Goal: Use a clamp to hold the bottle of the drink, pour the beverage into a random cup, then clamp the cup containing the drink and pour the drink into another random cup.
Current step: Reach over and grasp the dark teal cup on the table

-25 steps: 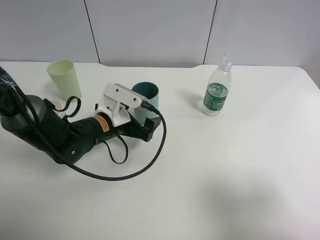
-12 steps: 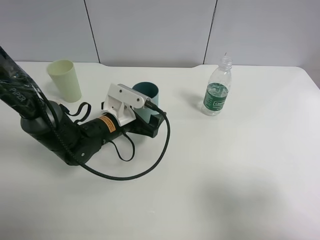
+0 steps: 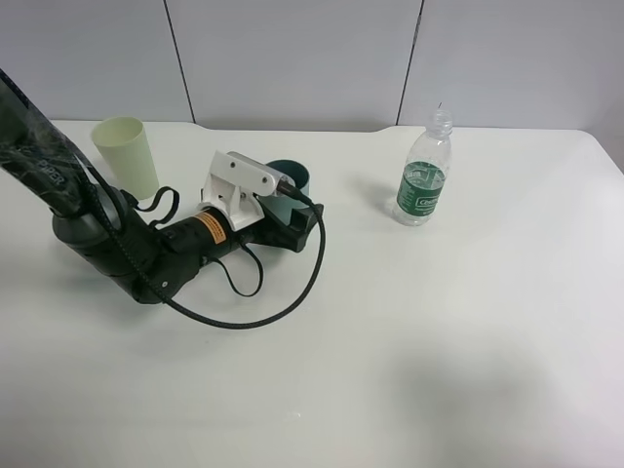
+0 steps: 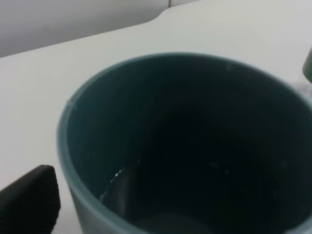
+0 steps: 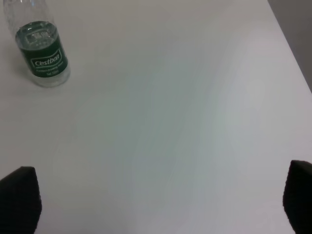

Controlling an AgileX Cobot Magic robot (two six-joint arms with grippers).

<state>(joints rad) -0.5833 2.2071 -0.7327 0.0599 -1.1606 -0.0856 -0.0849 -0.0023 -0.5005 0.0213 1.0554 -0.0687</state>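
My left gripper grabs the dark teal cup by its outer side (image 3: 290, 207) next, to pour the drink into another cup (image 3: 127, 156).
A dark teal cup (image 3: 292, 176) stands upright at the table's middle back; it fills the left wrist view (image 4: 185, 146), and a faint gleam shows near its bottom. My left gripper (image 3: 293, 216) is open with its black fingers on either side of the cup's lower part; one finger (image 4: 29, 202) sits just beside the cup wall. A clear bottle with a green label (image 3: 423, 177) stands upright at the back right and also shows in the right wrist view (image 5: 41, 52). A pale green cup (image 3: 127, 154) stands at the back left. My right gripper (image 5: 156, 204) is open and empty over bare table, away from the bottle.
The white table (image 3: 439, 341) ends at a grey wall (image 3: 292, 58) behind the cups and bottle. The left arm's black cable (image 3: 244, 322) loops over the table in front of the teal cup.
My left arm has swung back and to the right, bringing its gripper from in front of the teal cup to around its base. The cups and bottle have not moved.
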